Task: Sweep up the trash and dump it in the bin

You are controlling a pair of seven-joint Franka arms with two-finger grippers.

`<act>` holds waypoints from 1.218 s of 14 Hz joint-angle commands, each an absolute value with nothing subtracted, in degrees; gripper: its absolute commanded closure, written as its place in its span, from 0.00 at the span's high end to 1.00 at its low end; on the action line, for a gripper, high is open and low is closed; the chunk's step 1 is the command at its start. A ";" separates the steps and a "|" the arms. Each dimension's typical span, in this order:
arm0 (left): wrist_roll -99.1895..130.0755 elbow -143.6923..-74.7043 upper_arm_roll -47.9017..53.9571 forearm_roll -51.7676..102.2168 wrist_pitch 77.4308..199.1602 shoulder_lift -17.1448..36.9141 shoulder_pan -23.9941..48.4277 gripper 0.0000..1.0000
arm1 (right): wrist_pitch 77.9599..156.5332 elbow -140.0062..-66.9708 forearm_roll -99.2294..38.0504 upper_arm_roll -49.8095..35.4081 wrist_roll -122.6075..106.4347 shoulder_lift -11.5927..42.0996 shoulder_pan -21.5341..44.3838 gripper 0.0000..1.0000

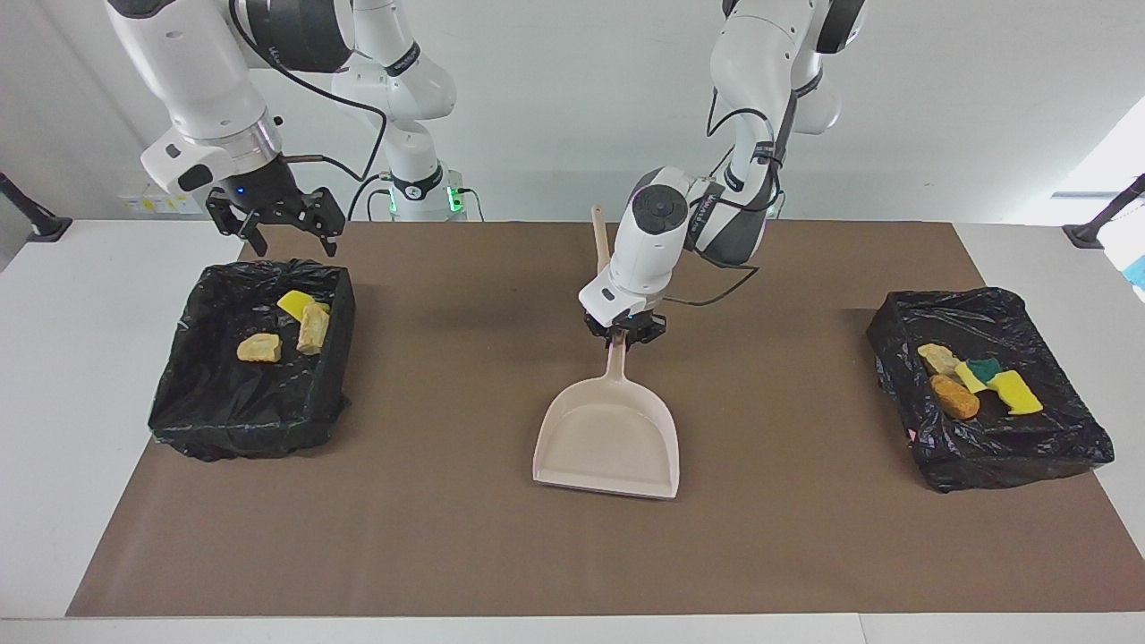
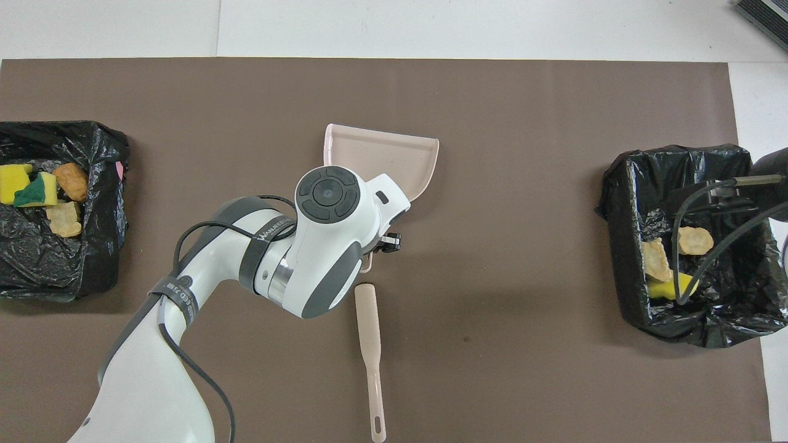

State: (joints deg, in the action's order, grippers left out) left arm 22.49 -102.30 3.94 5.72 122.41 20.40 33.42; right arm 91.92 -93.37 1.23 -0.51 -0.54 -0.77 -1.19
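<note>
My left gripper should open now, because the beige dustpan's pan (image 2: 388, 155) is flat and low on the brown mat and the dustpan would stay there.
All the trash lies in two black-lined bins. The bin (image 1: 233, 429) at the right arm's end holds a yellow sponge bit (image 1: 293, 303) and two tan chunks (image 1: 313, 327). The bin (image 1: 1011, 456) at the left arm's end holds a beige chunk (image 1: 937, 358), an orange-brown chunk (image 1: 954, 397), a yellow-and-green sponge (image 1: 979, 371) and a yellow sponge (image 1: 1015, 392). My left gripper (image 1: 623, 338) is shut on the handle of the empty beige dustpan (image 1: 608, 438), which lies mid-mat. My right gripper (image 1: 286, 234) is open and empty high over its bin.
The beige brush (image 2: 369, 357) lies on the brown mat (image 2: 523, 246), nearer to the robots than the dustpan (image 2: 381, 154). Its handle points toward the robots; its head is near the left gripper. Both bins also show in the overhead view (image 2: 37, 271) (image 2: 708, 326).
</note>
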 commanded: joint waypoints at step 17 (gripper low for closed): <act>1.70 -103.27 1.85 6.42 111.28 10.90 10.30 1.00 | 92.11 -93.60 0.09 -0.09 -2.02 -1.23 -1.23 1.00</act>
State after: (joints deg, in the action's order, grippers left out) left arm 7.06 -102.32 1.37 6.11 113.65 13.02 13.50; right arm 91.92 -93.37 1.23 -0.51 -0.54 -0.77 -1.19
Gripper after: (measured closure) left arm 0.000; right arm 0.000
